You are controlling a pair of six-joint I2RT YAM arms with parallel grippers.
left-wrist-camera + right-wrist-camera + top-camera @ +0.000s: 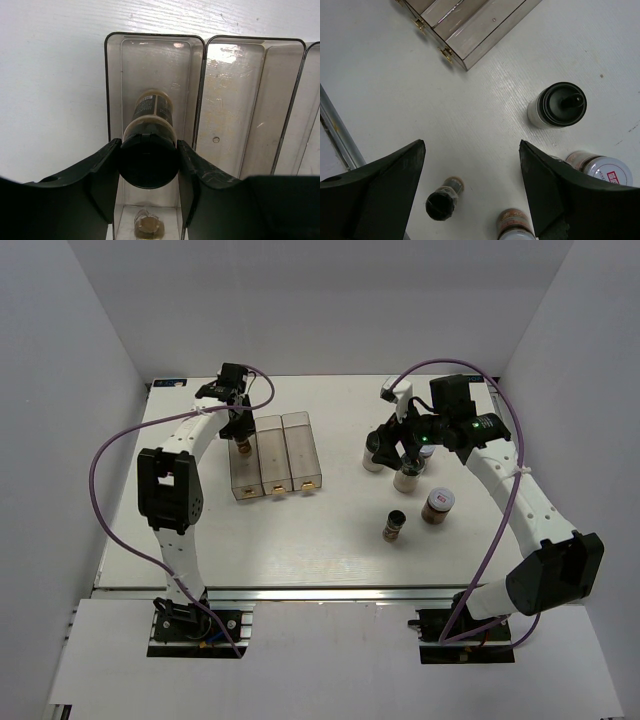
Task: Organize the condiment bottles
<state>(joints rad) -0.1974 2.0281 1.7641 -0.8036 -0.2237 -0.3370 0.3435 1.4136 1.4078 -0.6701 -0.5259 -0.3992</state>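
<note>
I should open my left gripper now, because the base of the brown-filled bottle meets the bottom of the compartment inside the rack's sides, so the bottle would stay standing.
My left gripper [240,432] is shut on the black cap of a brown-filled bottle [152,112] and holds it upright in the left compartment of the clear rack [275,455]. In the left wrist view both fingers [107,170] press the cap. My right gripper [398,448] is open and empty above the table, among a group of bottles. Its wrist view shows a black-capped white bottle [559,106], a white-lidded jar [603,169], a small black-capped brown bottle [441,202] and another brown bottle [514,222]. The top view shows a reddish jar [438,505] and a small dark bottle [395,525].
The rack's middle compartment [240,100] and right compartment [302,448] hold no bottles. Small brass latches [273,488] sit at the rack's near end. White walls enclose the table [330,550] on the left, back and right.
</note>
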